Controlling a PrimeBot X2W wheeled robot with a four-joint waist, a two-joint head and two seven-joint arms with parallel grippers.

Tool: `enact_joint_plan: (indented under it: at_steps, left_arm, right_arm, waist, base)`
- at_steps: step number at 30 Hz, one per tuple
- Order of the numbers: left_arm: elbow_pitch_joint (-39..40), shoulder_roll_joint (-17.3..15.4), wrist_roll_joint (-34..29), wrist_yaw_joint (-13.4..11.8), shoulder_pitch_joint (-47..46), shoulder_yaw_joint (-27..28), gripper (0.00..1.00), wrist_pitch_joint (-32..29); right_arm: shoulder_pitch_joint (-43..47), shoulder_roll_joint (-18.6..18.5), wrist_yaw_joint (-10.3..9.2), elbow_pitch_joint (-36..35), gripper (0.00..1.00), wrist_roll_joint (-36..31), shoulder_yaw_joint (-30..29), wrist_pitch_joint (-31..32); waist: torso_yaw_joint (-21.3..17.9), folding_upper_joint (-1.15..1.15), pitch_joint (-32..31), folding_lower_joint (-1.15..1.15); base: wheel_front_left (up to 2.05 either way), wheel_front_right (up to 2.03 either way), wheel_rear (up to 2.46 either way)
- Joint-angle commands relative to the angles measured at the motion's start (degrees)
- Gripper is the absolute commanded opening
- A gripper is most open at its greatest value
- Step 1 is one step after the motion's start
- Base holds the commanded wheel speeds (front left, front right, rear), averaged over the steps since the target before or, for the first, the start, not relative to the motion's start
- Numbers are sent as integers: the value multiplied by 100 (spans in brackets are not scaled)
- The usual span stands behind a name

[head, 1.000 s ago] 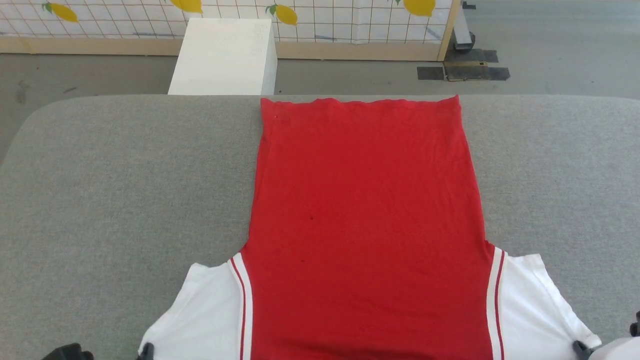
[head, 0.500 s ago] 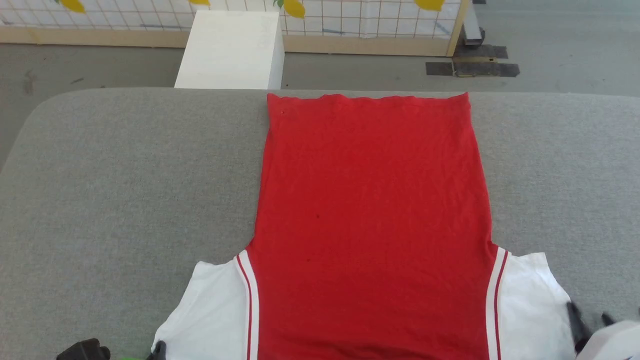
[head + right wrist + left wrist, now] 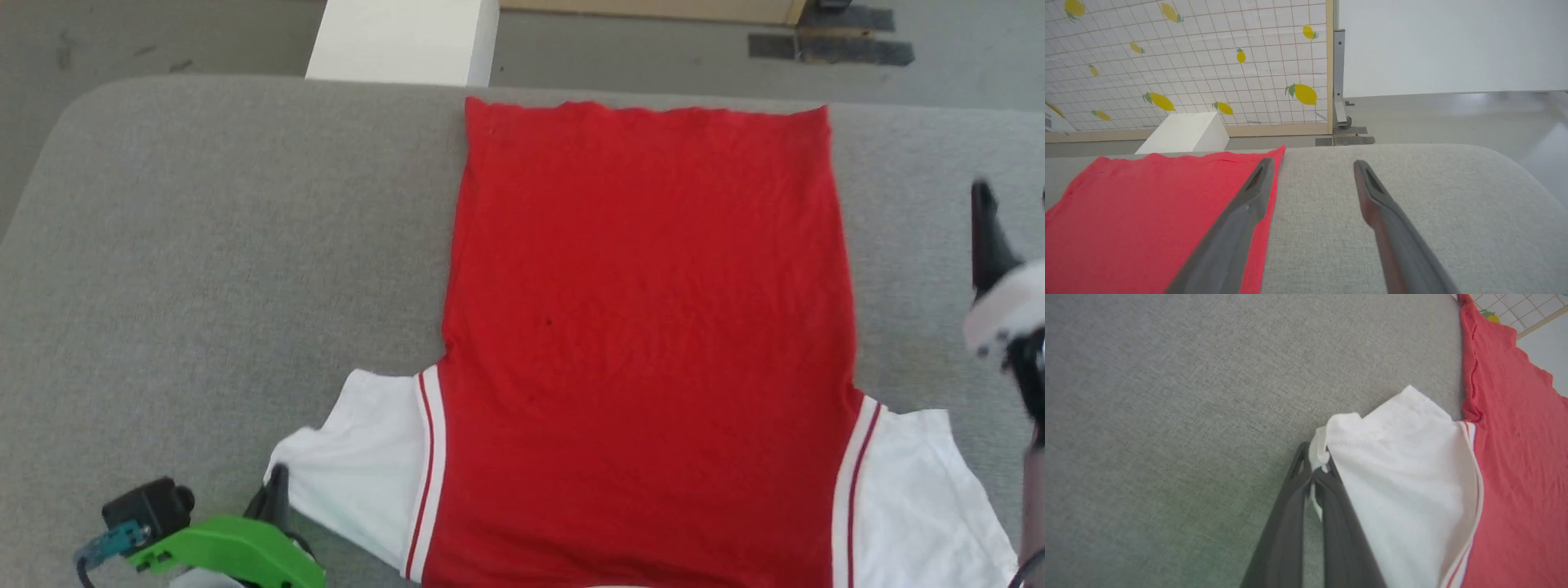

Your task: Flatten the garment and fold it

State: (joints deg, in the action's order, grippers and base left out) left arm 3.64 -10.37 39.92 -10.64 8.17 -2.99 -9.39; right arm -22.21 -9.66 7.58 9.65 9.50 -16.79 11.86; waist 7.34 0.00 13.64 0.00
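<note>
My right gripper grabs the red body (image 3: pixel 647 323) by the corner of its bottom hem (image 3: pixel 820 114) next, to fold the garment.
The garment (image 3: pixel 645 310) lies flat on the grey table, red body stretched away from me, white sleeves with red-striped trim at the near corners. My left gripper (image 3: pixel 277 490) is shut on the outer edge of the left white sleeve (image 3: pixel 1404 477); the left wrist view has the fabric pinched between the fingertips (image 3: pixel 1314 473). My right gripper (image 3: pixel 1012 200) hangs open above bare table, just right of the garment's red side edge (image 3: pixel 1147 212). Its fingers (image 3: pixel 1249 204) stand wide apart with nothing between them, and the right sleeve (image 3: pixel 914 490) lies free.
The grey padded table (image 3: pixel 204 245) has rounded far corners. A white box (image 3: pixel 404 41) stands on the floor beyond its far edge. A lemon-patterned grid panel (image 3: pixel 1188 61) with a wooden frame lies farther back. Dark tape (image 3: pixel 833 45) marks the floor.
The right gripper has opened, let go of the right sleeve and moved up and forward along the garment's right side. The head camera has tilted down. The left gripper still holds its sleeve.
</note>
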Motion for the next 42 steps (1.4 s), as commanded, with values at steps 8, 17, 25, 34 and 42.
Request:
enact_joint_plan:
  at_steps: [8, 17, 25, 34, 42]
  left_arm:
    - [274, 192, -147, 100, -488, -304, 0, 139]
    - [3, 450, -41, 275, -771, -555, 0, 392]
    - [-267, 524, 14, 358, -889, -653, 0, 545]
    - [-488, 549, 55, 400, -966, -717, 0, 615]
    - [-481, 369, 22, 301, -740, -618, 0, 588]
  right_arm:
    - [-1901, -549, -9, 1148, 100, -286, 416, 386]
    - [-3334, -824, -9, 2160, 100, -960, 45, 1561]
    - [-3680, -727, -9, 2221, 39, -1451, -290, 2822]
    - [-3441, -701, -9, 1635, 0, -1602, -328, 2780]
    - [-1965, -249, -9, 1035, 0, -1033, -909, 569]
  waist:
    - [822, 0, 1218, 0]
    - [1289, 0, 1991, 0]
    - [1308, 0, 2178, 0]
    - [1247, 0, 1990, 0]
    - [951, 0, 1126, 0]
  base:
    - [0, 0, 0]
    - [0, 0, 0]
    - [0, 0, 0]
    - [0, 0, 0]
    - [0, 0, 0]
